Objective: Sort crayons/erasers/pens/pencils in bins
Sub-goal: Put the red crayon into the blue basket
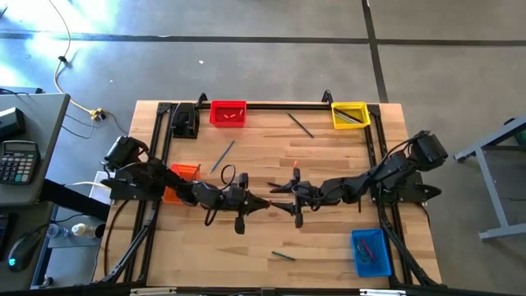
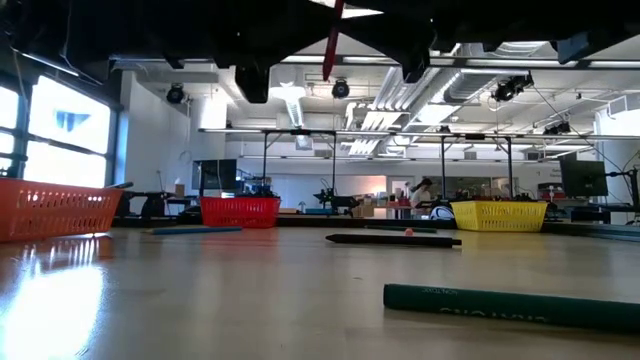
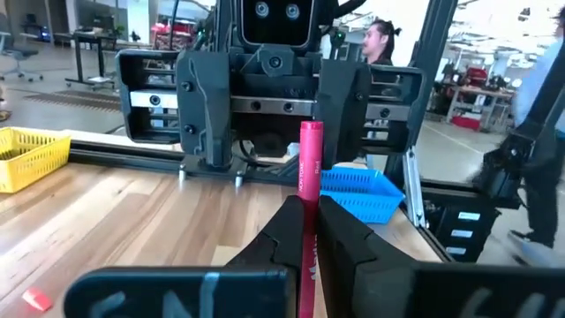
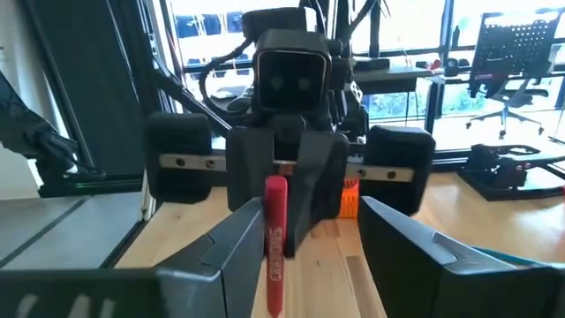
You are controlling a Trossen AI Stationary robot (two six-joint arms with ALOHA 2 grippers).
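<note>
The right gripper grabs the red crayon (image 4: 275,238) by its upper end (image 4: 275,199) next. Then the crayon gets sorted into its bin.
A red crayon (image 3: 310,168) stands upright in the air over the middle of the table, with my left gripper (image 3: 309,221) shut on it. My right gripper (image 4: 313,230) faces it from the table's right, open. The crayon (image 4: 275,238) stands between its fingers, close beside one; whether they touch I cannot tell. From above the two grippers (image 1: 263,203) (image 1: 279,196) meet tip to tip. In the low view the crayon's lower end (image 2: 331,45) hangs under the dark arms. My left gripper pinches the crayon's shaft (image 3: 308,205) between its two fingers, which come level from the table's left and lie across it. The crayon stands nearly upright, its top end (image 3: 311,131) above the fingers and its lower end below them, clear of the table.
On the table lie a blue pen (image 1: 223,156), a dark pencil (image 1: 300,125), a green pencil (image 1: 283,256) and a small eraser (image 1: 295,164). The red bin (image 1: 228,113) and yellow bin (image 1: 349,115) stand at the far edge. The orange bin (image 1: 182,174) is left, the blue bin (image 1: 370,251) near right.
</note>
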